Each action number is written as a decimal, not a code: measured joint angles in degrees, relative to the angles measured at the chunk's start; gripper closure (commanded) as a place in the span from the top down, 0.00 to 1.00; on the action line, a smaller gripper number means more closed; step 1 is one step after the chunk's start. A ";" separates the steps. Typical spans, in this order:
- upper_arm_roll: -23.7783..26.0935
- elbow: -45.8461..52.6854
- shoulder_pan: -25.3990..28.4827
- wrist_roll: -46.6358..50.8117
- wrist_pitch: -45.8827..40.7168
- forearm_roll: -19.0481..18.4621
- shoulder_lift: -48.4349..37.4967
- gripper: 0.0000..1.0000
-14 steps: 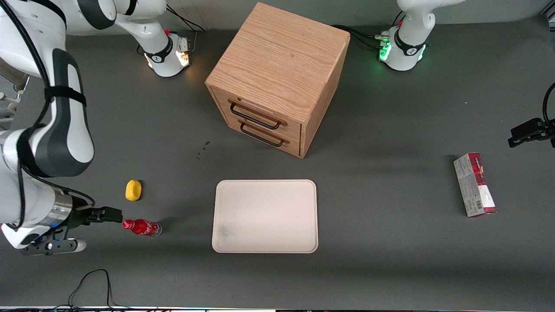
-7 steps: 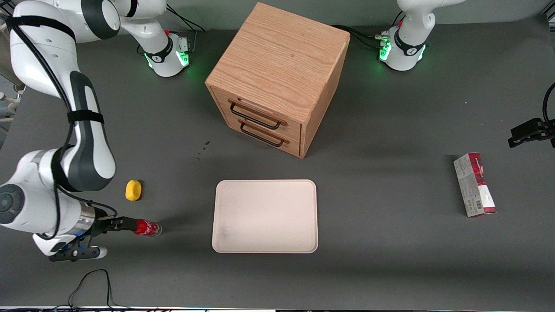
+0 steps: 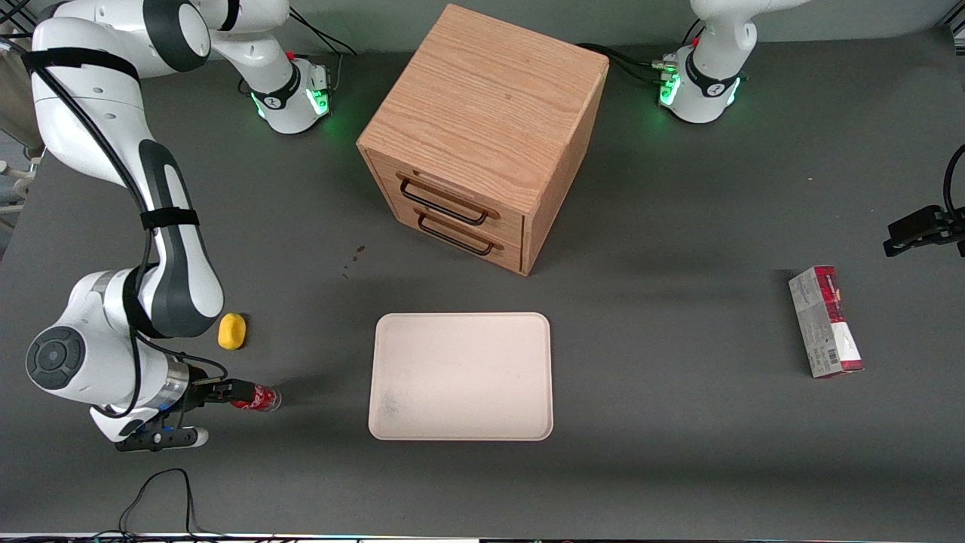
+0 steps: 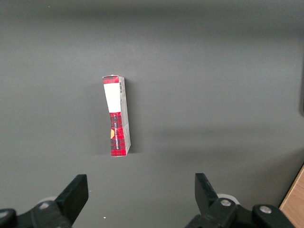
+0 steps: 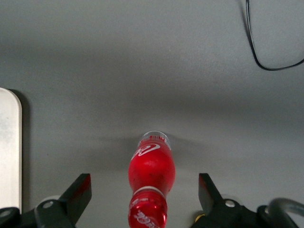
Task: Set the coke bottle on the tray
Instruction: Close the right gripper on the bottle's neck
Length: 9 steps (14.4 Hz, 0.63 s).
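My gripper will place the coke bottle on the tray (image 3: 460, 377), so next it needs to grab the bottle by its capped neck (image 3: 240, 394).
The coke bottle (image 3: 257, 397) lies on its side on the grey table, beside the tray and toward the working arm's end. Its red cap points at my gripper and its clear base points at the tray. The right wrist view shows the coke bottle (image 5: 151, 173) with white lettering, its cap and neck between my fingers. My gripper (image 3: 228, 391) (image 5: 144, 190) is open, with one finger (image 5: 81, 186) on each side of the neck and clear gaps to both. The cream tray (image 3: 460, 377) lies flat with nothing on it, and the tray's rim (image 5: 9, 152) shows in the wrist view.
A yellow lemon-like object (image 3: 232, 331) sits just farther from the front camera than the bottle. The wooden drawer cabinet (image 3: 482, 136) stands farther back than the tray. A red-and-grey carton (image 3: 825, 321) (image 4: 117, 116) lies toward the parked arm's end. A black cable (image 3: 162, 490) (image 5: 266, 42) loops near the table's front edge.
My arm has swung in toward the bottle and the open gripper has slid over its cap end. The bottle has stayed where it lay.
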 measured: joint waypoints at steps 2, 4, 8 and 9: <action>0.03 -0.63 0.02 0.00 0.00 0.00 -0.02 1.00; 0.04 -0.92 0.03 0.00 -0.05 0.00 -0.08 1.00; 0.06 -0.91 0.04 0.00 -0.40 0.00 -0.36 0.61; 0.06 -0.91 0.04 0.00 -0.40 0.00 -0.44 0.48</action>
